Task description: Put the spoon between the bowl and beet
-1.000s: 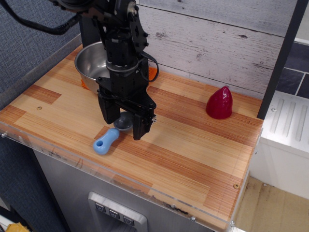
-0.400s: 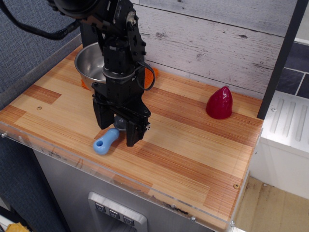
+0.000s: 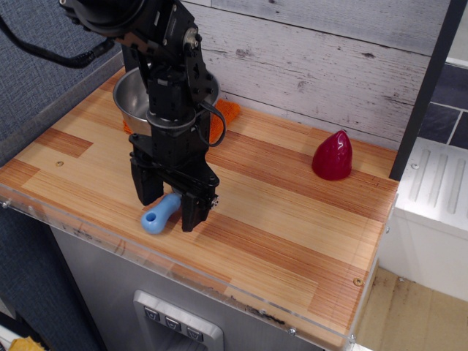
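Note:
I will grab the spoon by its light-blue handle [image 3: 165, 209] with my gripper next. Then it can go between the bowl and the beet [image 3: 333, 155].
The spoon [image 3: 160, 214] lies on the wooden counter near the front left edge; only its light-blue handle with the hole shows, the grey scoop is hidden behind the gripper. My black gripper [image 3: 167, 207] is low over the spoon, open, with one finger on each side of the handle. The steel bowl [image 3: 129, 93] stands at the back left, partly hidden by the arm. The dark-red beet [image 3: 333, 155] stands upright at the back right, far from the gripper.
An orange cloth [image 3: 227, 110] lies under and beside the bowl. A clear plastic lip [image 3: 219, 285] runs along the counter's front edge. A grey plank wall stands behind, a dark post [image 3: 424, 88] at the right.
The gripper has moved down and to the front left, from over the grey scoop to straddling the blue handle. The spoon, bowl and beet have stayed put.

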Controlling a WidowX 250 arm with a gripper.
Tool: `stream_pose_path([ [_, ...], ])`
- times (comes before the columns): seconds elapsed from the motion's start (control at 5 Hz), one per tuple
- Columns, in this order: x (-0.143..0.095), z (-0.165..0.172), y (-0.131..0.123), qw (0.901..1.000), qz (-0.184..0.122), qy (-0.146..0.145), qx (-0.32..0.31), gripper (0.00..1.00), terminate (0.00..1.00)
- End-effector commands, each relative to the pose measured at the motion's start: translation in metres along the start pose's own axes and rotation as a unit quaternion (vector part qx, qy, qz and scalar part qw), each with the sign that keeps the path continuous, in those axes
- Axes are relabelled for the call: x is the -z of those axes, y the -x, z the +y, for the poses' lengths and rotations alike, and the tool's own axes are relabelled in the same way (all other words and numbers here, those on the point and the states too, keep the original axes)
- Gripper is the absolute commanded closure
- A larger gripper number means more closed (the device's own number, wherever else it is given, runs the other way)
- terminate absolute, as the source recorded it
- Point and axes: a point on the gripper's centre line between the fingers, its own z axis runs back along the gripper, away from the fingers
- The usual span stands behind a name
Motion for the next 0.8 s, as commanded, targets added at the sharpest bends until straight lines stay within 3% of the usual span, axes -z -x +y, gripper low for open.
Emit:
stream_pose_path([
  [0.0,0.005,0.000,-0.006,0.9998,0.020,-0.006,0.008,1.00,0.00],
  [0.2,0.003,-0.007,-0.011,0.9997,0.018,0.005,0.018,1.00,0.00],
  [0.4,-0.029,-0.035,-0.040,0.9986,-0.033,0.036,0.021,1.00,0.00],
  [0.6,-0.042,-0.045,-0.079,0.9950,-0.078,0.062,-0.015,1.00,0.00],
])
